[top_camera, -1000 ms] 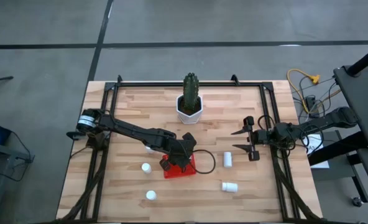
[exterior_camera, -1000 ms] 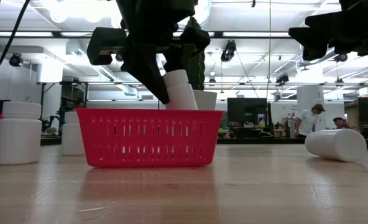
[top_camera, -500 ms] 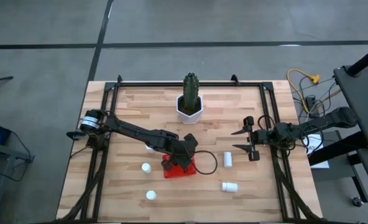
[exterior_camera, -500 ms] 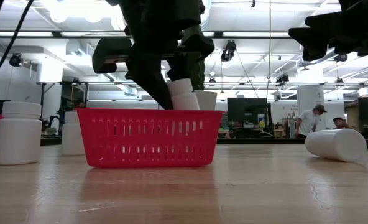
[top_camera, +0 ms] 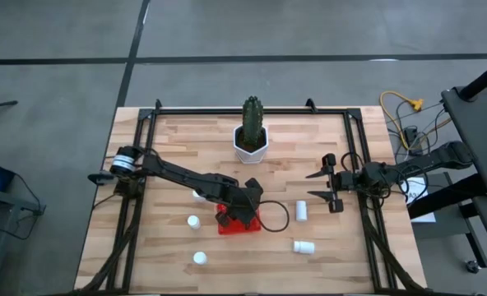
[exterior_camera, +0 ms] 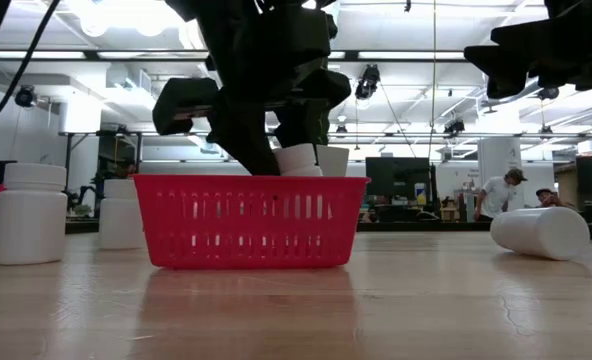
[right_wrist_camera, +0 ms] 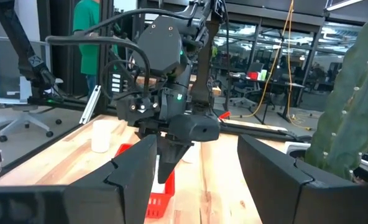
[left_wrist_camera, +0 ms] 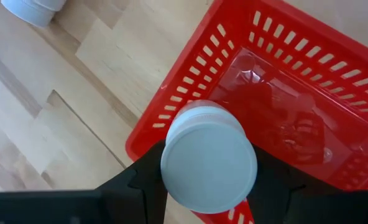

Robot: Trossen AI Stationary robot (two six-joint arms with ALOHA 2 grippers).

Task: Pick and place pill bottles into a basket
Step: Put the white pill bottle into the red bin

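My left gripper will release the white bottle: the white bottle's lower part is inside the red basket's rim in the left wrist view, so it would stay in.
My left gripper is over the red basket and shut on a white pill bottle, whose lower part is inside the basket. Two bottles stand left of the basket, and one shows partly under my left arm. Two more lie to the right. My right gripper is open and empty near the table's right side. My left gripper pinches the bottle's body just below its cap between its two fingers, one on either side. The fingers come from above, pointing down. The bottle stands about upright, cap up, its top above the basket's rim. Whether its bottom touches the basket's floor is hidden.
A white hexagonal pot with a cactus stands at the far middle of the table. A black cable loop lies right of the basket. A dark frame runs around the table. People show far behind.
My left gripper has gone down with the bottle, which has sunk from above the basket's rim into the basket and now stands less tilted. The basket has slid a little toward the table's right edge.
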